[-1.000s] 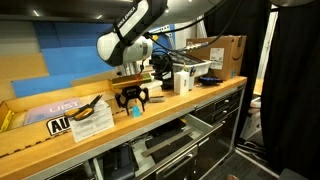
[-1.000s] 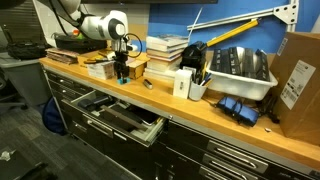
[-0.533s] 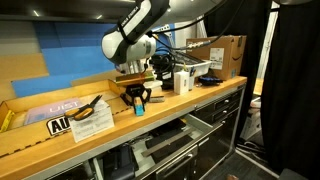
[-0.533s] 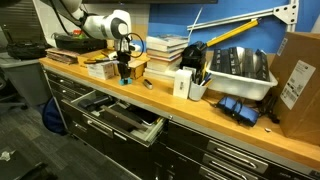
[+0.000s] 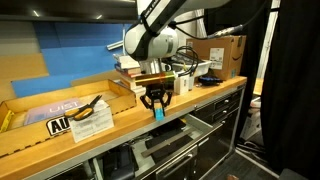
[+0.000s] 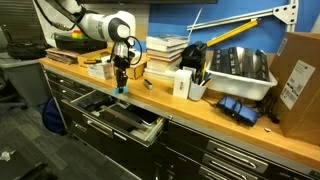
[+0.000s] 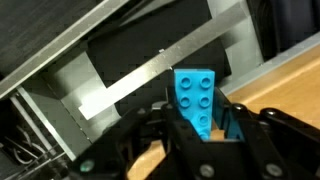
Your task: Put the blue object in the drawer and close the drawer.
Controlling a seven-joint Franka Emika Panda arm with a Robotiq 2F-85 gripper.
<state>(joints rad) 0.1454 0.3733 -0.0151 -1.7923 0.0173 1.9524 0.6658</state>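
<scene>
The blue object's lower end (image 5: 159, 118) (image 7: 195, 82) hangs at countertop height above the open drawer, so the object should move about 7 cm back toward my base and about 6 cm down before my gripper releases it.
My gripper (image 5: 157, 104) (image 6: 119, 82) (image 7: 200, 120) is shut on the blue object (image 7: 196, 98), a small cyan studded block that hangs from the fingers in both exterior views (image 5: 158, 113) (image 6: 119, 90). It is lifted off the wooden countertop (image 5: 120, 118) and sits at the counter's front edge. The drawer (image 6: 120, 118) below stands pulled open, black with a silver front. In the wrist view the open drawer (image 7: 150, 55) shows as a dark cavity beyond the block.
Yellow-handled scissors (image 5: 88, 108) and papers lie on the counter. Stacked books (image 6: 165, 55), a white box (image 6: 184, 84), a white bin (image 6: 240, 68) and a cardboard box (image 6: 298, 80) crowd the counter. More drawers (image 6: 235, 160) stack beneath.
The gripper shut on the blue object, lifted it from the countertop and carried it toward the counter's front edge above the open drawer.
</scene>
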